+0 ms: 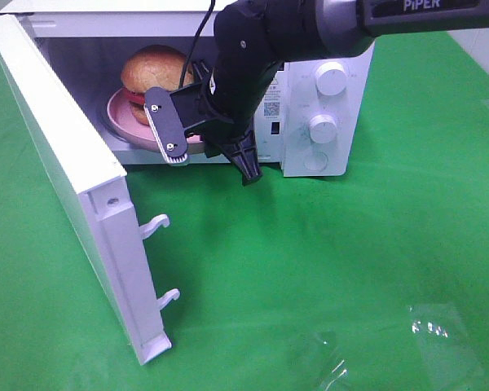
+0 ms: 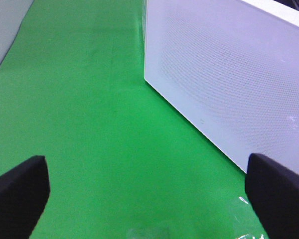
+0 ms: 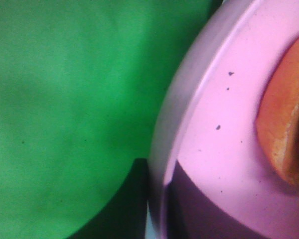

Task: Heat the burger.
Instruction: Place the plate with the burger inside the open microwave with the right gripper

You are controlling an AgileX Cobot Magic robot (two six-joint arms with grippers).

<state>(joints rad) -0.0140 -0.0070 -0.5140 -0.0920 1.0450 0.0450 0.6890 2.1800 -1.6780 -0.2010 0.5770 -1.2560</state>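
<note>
The pink plate's near rim (image 1: 147, 142) lies at the microwave's front edge, so my right gripper keeps hold of the plate from here until I push it deeper.
The burger (image 1: 152, 72), with a domed golden-brown bun and a red layer under it, sits on a round pink plate (image 1: 121, 114) in the mouth of the open white microwave (image 1: 326, 49). My right gripper (image 1: 166, 134) reaches in from the upper right and is shut on the plate's near rim. In the right wrist view the pink plate (image 3: 219, 99) fills the frame very close, with the burger (image 3: 284, 124) at its edge and green cloth beside it. My left gripper (image 2: 149, 199) hangs open over the green cloth, its black fingertips (image 2: 20, 194) far apart.
The microwave door (image 1: 61, 171) swings wide open to the left, with two white latch hooks (image 1: 156, 224) sticking out. Its outer face (image 2: 224, 74) stands close to my left gripper. Two knobs (image 1: 332, 80) are on the control panel. A clear plastic sheet (image 1: 440, 334) lies at front right.
</note>
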